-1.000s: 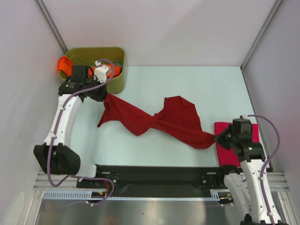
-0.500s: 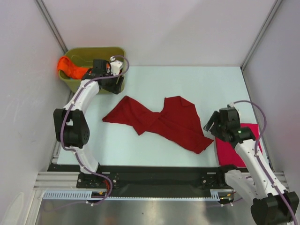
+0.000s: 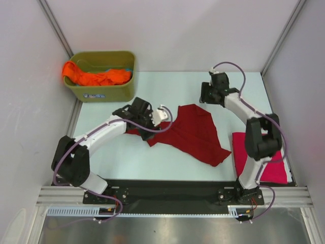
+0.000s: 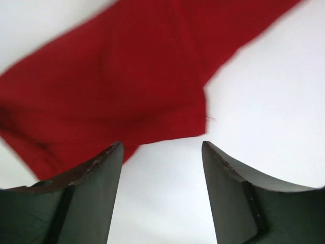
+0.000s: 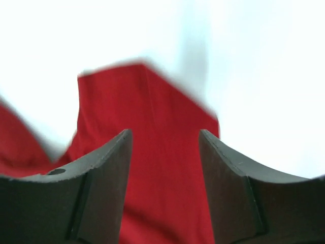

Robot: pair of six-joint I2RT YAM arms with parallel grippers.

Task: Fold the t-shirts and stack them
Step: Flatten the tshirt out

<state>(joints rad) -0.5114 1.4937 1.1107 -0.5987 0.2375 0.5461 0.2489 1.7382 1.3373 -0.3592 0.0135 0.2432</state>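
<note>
The left gripper grabs the dark red t-shirt by its corner opposite the t-shirt's far edge at my right gripper next, to spread it for folding.
The dark red t-shirt (image 3: pixel 190 133) lies spread and rumpled in the middle of the table. My left gripper (image 3: pixel 146 122) hovers over its left end, open, with bare table between the fingers and red cloth (image 4: pixel 117 76) just ahead of my left gripper (image 4: pixel 162 147). My right gripper (image 3: pixel 204 97) is at the shirt's far edge, open, and in the right wrist view the gripper (image 5: pixel 165 134) has red cloth (image 5: pixel 162 173) lying below the gap. A folded magenta-pink t-shirt (image 3: pixel 277 170) lies at the near right. An orange t-shirt (image 3: pixel 96 78) is bunched in the tub.
An olive-green tub (image 3: pixel 106 92) stands at the far left corner. White walls close in the table (image 3: pixel 101 152) on three sides. A black rail (image 3: pixel 167 190) runs along the near edge between the arm bases.
Both grippers let go of the dark red t-shirt, which dropped flat. The left gripper swung past the tub to the shirt's left end. The right gripper moved from the near corner to the far edge.
</note>
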